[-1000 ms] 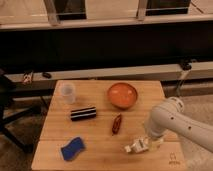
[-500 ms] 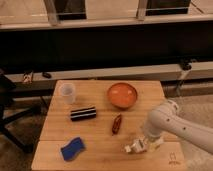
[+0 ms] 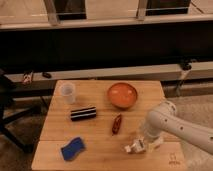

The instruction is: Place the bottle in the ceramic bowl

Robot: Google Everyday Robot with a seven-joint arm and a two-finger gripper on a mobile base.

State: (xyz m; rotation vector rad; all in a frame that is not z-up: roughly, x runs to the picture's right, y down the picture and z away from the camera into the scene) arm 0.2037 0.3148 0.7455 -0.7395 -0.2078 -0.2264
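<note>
The small white bottle needs to go in the ceramic bowl point(image 3: 122, 95). My gripper should grab the bottle by the middle of its body point(image 3: 144, 146) next.
The white bottle point(image 3: 131, 148) lies on its side near the front edge of the wooden table point(image 3: 100, 157), right of centre. My gripper point(image 3: 143, 143) hangs at the end of the white arm point(image 3: 162, 120), right over the bottle's right end. Its jaws stand open, and the bottle rests on the table. The orange-brown ceramic bowl point(image 3: 122, 95) sits at the back right of the table, well behind the gripper, with nothing in it.
A translucent white cup point(image 3: 67, 92) stands at the back left. A black striped bar point(image 3: 83, 113) lies mid-table, and a dark red slender object point(image 3: 116, 123) lies between bowl and bottle. A blue sponge point(image 3: 73, 148) sits front left. A dark bench runs behind the table.
My arm has eased slightly left and down over the bottle. The bottle and the other things have not moved.
</note>
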